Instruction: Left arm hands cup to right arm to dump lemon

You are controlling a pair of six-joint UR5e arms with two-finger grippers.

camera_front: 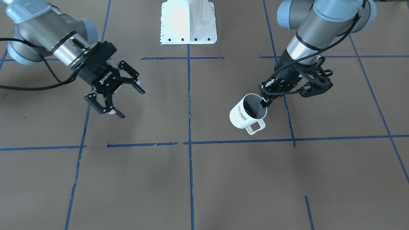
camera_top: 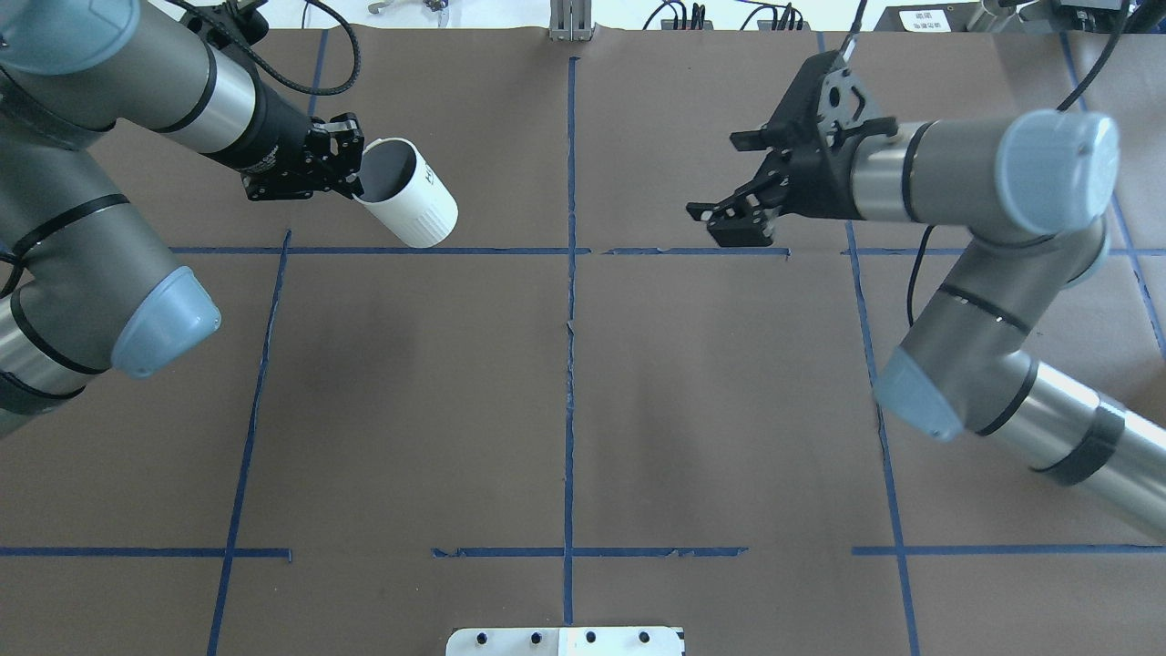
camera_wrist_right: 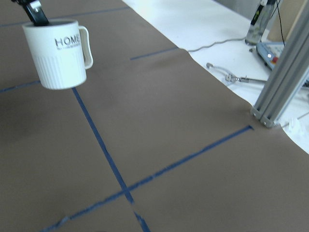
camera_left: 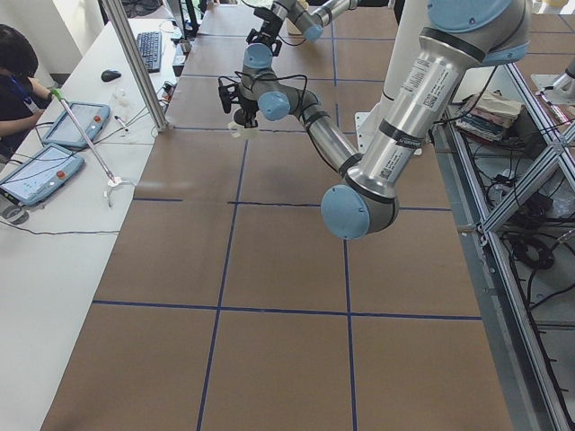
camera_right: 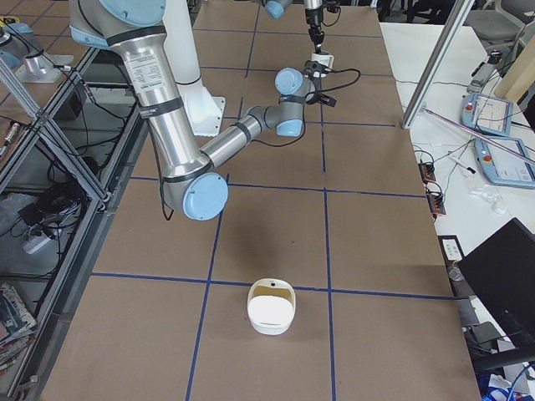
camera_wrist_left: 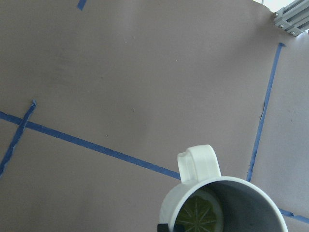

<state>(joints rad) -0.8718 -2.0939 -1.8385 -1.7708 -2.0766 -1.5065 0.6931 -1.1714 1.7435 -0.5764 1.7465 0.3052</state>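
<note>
Next, my right gripper grabs the white cup around its body (camera_front: 240, 114) (camera_wrist_right: 58, 60) to take over the cup and dump the lemon.
The white cup (camera_front: 243, 115) with "HOME" lettering hangs a little above the brown table, roughly upright, handle toward the operators' side. My left gripper (camera_front: 264, 102) is shut on its rim, one finger inside; in the overhead view this gripper (camera_top: 351, 182) and the cup (camera_top: 412, 196) are at the far left. The left wrist view looks into the cup (camera_wrist_left: 251, 198) and shows the yellow-green lemon (camera_wrist_left: 199, 213) slice at its bottom. My right gripper (camera_front: 131, 103) is open and empty, well apart across the centre line, also in the overhead view (camera_top: 720, 175). The right wrist view sees the cup (camera_wrist_right: 60, 53).
The white robot base plate (camera_front: 188, 22) sits at the table's middle edge. Blue tape lines (camera_top: 571, 273) grid the brown table. A white bowl-like container (camera_right: 270, 307) sits near the table's right end. An aluminium post (camera_wrist_right: 282, 72) and an operator (camera_left: 18, 63) are on the far side.
</note>
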